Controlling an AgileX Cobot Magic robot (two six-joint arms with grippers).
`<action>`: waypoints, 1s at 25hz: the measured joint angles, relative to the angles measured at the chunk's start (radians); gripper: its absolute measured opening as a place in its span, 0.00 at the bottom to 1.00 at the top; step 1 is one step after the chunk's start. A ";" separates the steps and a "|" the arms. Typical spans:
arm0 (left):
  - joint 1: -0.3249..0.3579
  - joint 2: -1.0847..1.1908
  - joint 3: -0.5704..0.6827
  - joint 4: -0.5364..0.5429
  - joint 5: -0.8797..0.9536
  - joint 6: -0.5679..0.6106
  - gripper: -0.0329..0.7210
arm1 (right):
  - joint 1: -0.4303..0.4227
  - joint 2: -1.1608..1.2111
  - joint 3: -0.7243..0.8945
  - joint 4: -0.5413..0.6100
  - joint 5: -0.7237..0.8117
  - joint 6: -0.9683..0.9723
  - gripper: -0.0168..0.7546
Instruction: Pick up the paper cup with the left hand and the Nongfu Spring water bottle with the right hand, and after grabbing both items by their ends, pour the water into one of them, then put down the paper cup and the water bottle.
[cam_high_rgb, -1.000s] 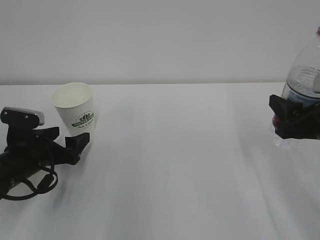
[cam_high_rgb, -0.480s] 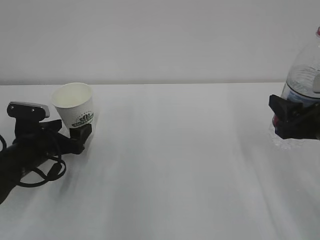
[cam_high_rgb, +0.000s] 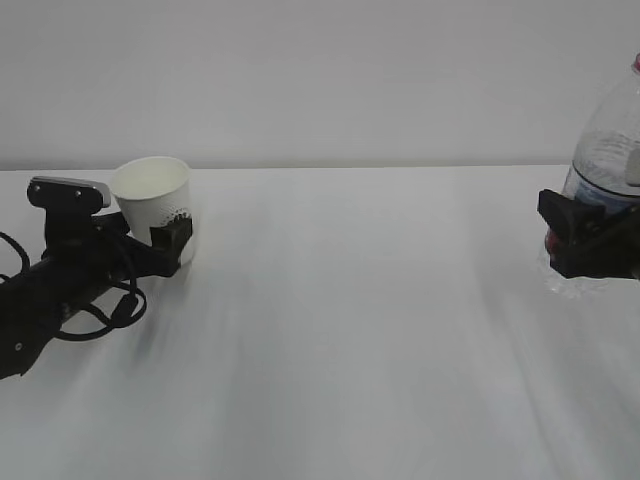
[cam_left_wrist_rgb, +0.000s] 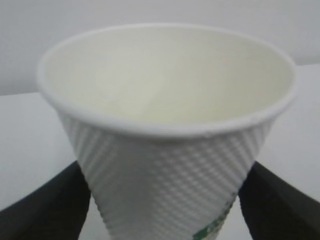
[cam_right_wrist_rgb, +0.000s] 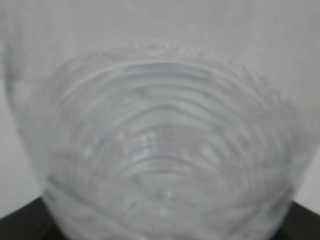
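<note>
I will grip the paper cup by its lower side with my left gripper next. The paper cup's open rim (cam_high_rgb: 150, 160) then stays free to receive the water.
The white paper cup (cam_high_rgb: 150, 192) stands upright at the left of the table, its dotted wall and empty inside filling the left wrist view (cam_left_wrist_rgb: 165, 150). My left gripper (cam_high_rgb: 160, 238) is open, one black finger (cam_left_wrist_rgb: 60, 205) on each side of the cup's lower part, close against its wall. At the right edge, my right gripper (cam_high_rgb: 582, 240) is shut on the lower body of the clear Nongfu Spring water bottle (cam_high_rgb: 608, 150), which stands upright. The ribbed bottle (cam_right_wrist_rgb: 160, 140) fills the right wrist view, blurred. No water stream shows.
The white table (cam_high_rgb: 350, 330) runs between the two arms with a plain pale wall behind. The left arm's cable (cam_high_rgb: 95, 320) loops low over the table at the front left.
My left gripper has moved forward and to the right, so its fingers now straddle the cup and cover its green logo. The right gripper and bottle have not moved.
</note>
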 joint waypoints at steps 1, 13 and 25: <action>0.000 0.000 -0.010 0.000 0.007 0.000 0.96 | 0.000 0.000 0.000 0.000 0.000 0.000 0.69; 0.000 0.011 -0.036 -0.006 0.037 0.000 0.95 | 0.000 0.000 0.000 0.000 0.000 0.000 0.69; 0.000 0.022 -0.036 -0.012 0.060 0.000 0.95 | 0.000 0.000 0.000 0.000 0.000 0.000 0.69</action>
